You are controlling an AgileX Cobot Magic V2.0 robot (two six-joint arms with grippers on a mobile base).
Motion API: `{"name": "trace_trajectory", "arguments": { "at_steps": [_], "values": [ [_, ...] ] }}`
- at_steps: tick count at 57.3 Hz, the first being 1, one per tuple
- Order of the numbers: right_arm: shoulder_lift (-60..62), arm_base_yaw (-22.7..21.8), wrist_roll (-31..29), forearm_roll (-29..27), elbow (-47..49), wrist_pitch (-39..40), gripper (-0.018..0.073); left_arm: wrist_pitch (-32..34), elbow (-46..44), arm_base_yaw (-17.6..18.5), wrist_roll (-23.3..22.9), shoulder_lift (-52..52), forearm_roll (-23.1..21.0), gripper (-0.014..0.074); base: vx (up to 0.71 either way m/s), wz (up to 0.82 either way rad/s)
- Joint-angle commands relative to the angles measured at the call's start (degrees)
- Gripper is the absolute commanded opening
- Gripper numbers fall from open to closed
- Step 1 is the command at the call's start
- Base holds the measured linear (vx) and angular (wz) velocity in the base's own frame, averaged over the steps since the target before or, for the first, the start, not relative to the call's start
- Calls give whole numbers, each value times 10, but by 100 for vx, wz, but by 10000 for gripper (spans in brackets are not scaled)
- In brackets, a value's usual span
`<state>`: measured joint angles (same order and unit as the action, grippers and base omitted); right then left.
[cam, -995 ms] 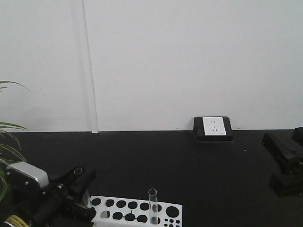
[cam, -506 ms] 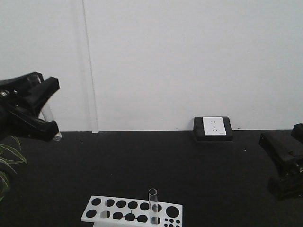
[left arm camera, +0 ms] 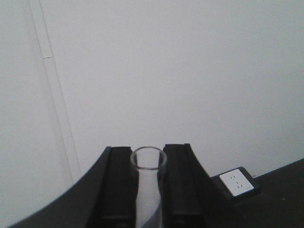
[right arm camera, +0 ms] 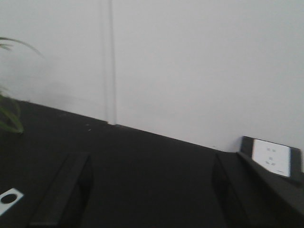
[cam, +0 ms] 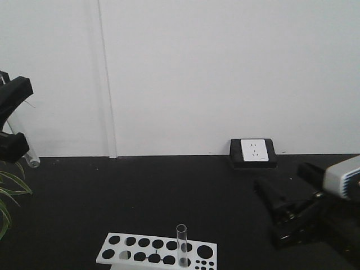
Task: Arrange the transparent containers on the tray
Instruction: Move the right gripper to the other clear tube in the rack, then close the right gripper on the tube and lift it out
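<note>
I should next take hold of the clear test tube in the white rack with my right gripper to arrange it on the tray, and I should hold it by its upper body (cam: 181, 238) below the tube's open rim (cam: 181, 228).
One clear test tube (cam: 181, 245) stands upright in the white holed rack (cam: 147, 251) at the bottom centre of the front view. My left gripper (cam: 21, 119) is raised at the far left edge, shut on the other test tube (cam: 27, 151), which slants down to the right. In the left wrist view that tube (left arm camera: 148, 190) sits between the two black fingers (left arm camera: 118, 190), open rim facing up toward the camera. My right gripper (cam: 269, 212) hangs low on the right, open and holding nothing; its fingers (right arm camera: 66, 194) stand wide apart over the black table. The yellow tray is out of view.
A black block with a white wall socket (cam: 253, 151) sits at the back of the black table (cam: 169, 191) against the white wall. Green plant leaves (cam: 7, 191) reach in at the left edge. A corner of the rack (right arm camera: 8, 198) shows in the right wrist view.
My left gripper has lifted the tube up from beside the rack and carried it left toward the frame edge. My right arm has swung in leftward from the right edge.
</note>
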<state>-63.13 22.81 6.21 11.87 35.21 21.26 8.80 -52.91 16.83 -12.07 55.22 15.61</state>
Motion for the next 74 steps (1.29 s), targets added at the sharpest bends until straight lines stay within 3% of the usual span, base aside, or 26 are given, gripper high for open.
{"name": "trace_trajectory", "arguments": {
  "at_steps": [1, 15, 22, 35, 55, 63, 74],
  "values": [
    [-40, 32, 0, 34, 18, 95, 586, 32, -21, 3, -4, -7, -7, -6, 0, 0],
    [-169, 99, -2, 36, 18, 201, 586, 5, -21, 3, -3, -7, -7, -6, 0, 0],
    [-223, 98, -2, 36, 18, 251, 586, 0, -21, 3, -2, -7, -7, -6, 0, 0],
    [-249, 98, -2, 64, 18, 263, 586, -3, -21, 3, -1, -7, -7, -6, 0, 0],
    [-306, 98, -2, 62, 18, 349, 586, -3, -21, 3, -2, -7, -7, -6, 0, 0],
    [-344, 98, -2, 44, 19, 415, 586, -3, -21, 3, -2, -7, -7, -6, 0, 0],
    [-373, 98, -2, 27, 20, 428, 586, -4, -21, 3, -3, -7, -7, -6, 0, 0]
  ]
}}
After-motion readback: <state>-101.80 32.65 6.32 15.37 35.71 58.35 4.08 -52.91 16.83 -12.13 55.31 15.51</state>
